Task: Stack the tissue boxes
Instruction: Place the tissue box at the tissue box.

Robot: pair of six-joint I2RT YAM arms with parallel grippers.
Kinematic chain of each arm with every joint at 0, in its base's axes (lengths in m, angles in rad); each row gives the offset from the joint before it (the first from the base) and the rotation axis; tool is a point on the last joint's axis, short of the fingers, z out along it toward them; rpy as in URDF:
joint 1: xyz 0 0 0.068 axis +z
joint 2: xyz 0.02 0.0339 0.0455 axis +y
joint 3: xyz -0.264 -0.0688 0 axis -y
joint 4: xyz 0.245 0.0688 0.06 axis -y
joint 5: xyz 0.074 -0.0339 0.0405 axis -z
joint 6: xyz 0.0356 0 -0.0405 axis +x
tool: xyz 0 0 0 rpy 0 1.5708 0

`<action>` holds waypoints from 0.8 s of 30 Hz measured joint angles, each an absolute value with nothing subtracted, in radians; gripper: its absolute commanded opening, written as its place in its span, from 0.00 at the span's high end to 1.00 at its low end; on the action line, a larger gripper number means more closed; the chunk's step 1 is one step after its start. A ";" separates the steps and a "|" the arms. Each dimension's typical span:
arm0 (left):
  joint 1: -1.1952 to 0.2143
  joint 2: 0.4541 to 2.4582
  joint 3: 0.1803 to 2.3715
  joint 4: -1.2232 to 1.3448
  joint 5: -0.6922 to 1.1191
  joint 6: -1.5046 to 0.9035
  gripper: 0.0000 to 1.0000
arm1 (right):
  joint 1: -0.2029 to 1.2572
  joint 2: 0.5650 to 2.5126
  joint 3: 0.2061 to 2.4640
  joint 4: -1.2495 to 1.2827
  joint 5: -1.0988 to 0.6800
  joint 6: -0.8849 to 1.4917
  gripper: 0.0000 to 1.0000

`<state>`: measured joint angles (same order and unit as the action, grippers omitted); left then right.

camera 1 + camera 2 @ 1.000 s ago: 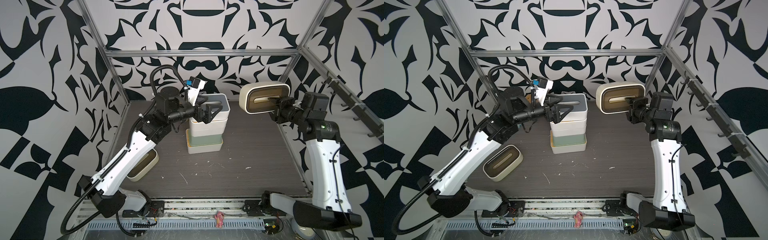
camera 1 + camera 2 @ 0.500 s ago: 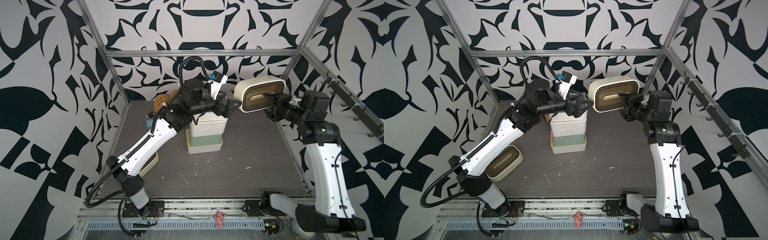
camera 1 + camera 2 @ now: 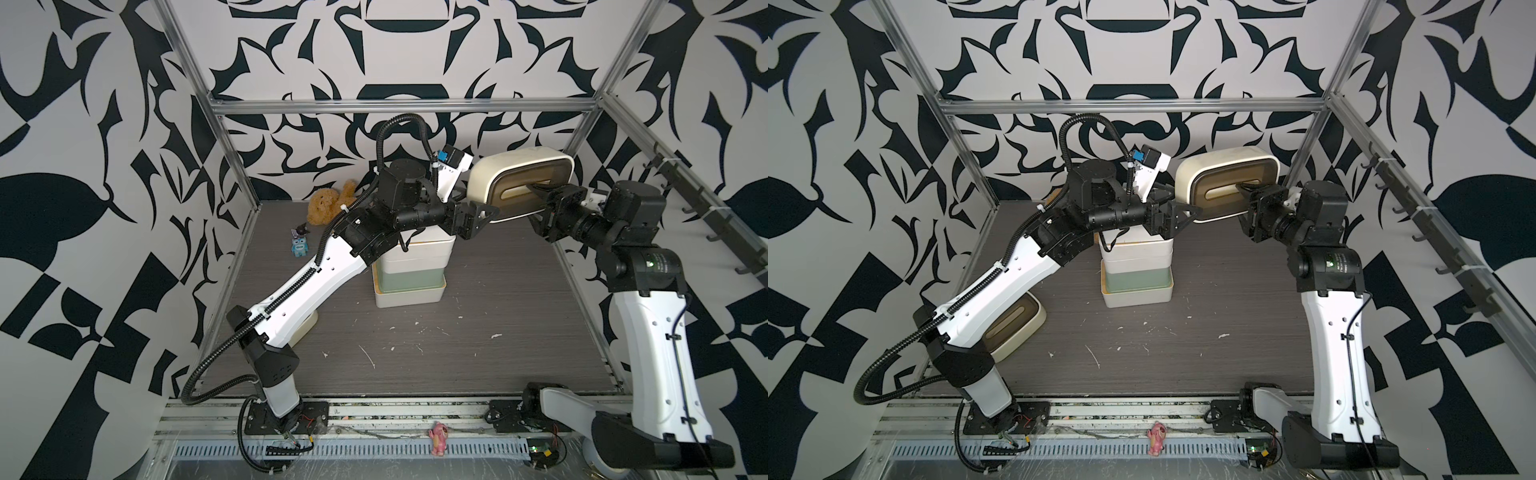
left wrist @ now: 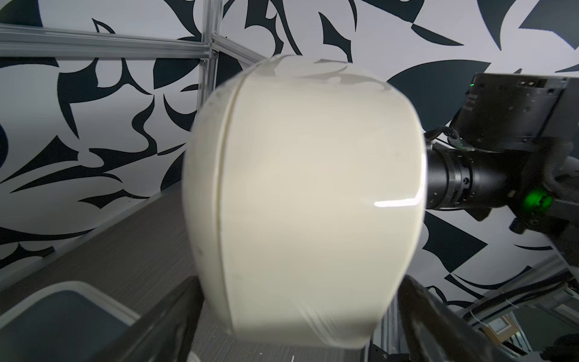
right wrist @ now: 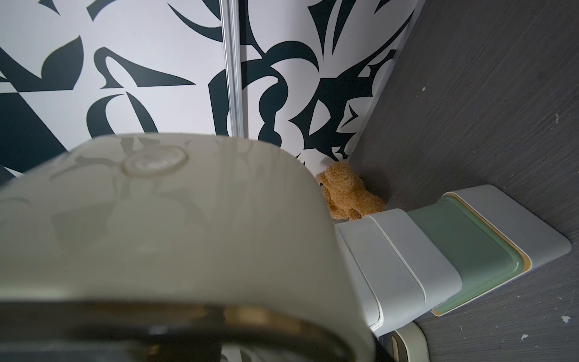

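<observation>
My left gripper grabs the cream tissue box's loose end across lid and base next, leaving most of the box's base clear, to stack the box.
A rounded cream tissue box (image 3: 519, 183) with a dark-brown slotted lid hangs in the air at the back right, lid facing the front. My right gripper (image 3: 538, 193) is shut on its lid at the slot. My left gripper (image 3: 484, 216) stands open, its fingers (image 4: 175, 313) straddling the box's left end (image 4: 307, 194). Below my left arm stands a stack of tissue boxes (image 3: 419, 253): a white one at the bottom, a sage green one (image 3: 1138, 280), white ones above. Another cream tissue box (image 3: 1013, 328) lies at the left, partly hidden by my left arm.
A brown teddy bear (image 3: 328, 203) and a small blue toy robot (image 3: 300, 246) lie in the back left corner. A pink figure (image 3: 438, 442) sits on the front rail. Metal frame posts and patterned walls enclose the dark table (image 3: 478, 332).
My left arm has swung from the top of the stack to the right and now straddles the held box. My right arm has brought the box a little to the left.
</observation>
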<state>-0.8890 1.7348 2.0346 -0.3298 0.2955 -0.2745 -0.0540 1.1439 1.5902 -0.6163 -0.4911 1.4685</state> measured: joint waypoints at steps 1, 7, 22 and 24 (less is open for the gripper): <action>-0.890 1.736 2.035 -0.329 0.295 -0.277 0.00 | -0.054 1.144 1.590 -0.616 -0.491 1.468 0.68; -0.891 1.737 2.035 -0.318 0.277 -0.284 0.03 | -0.047 1.144 1.577 -0.616 -0.490 1.468 0.68; -0.896 1.737 2.034 -0.295 0.225 -0.290 0.14 | -0.019 1.144 1.568 -0.616 -0.485 1.468 0.68; -0.897 1.737 2.033 -0.290 0.218 -0.291 0.21 | -0.017 1.144 1.566 -0.616 -0.482 1.468 0.68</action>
<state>-0.8970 1.7370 2.0327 -0.2897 0.2184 -0.2913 -0.0170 1.1442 1.5658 -0.6163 -0.4824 1.4677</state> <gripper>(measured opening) 0.838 0.523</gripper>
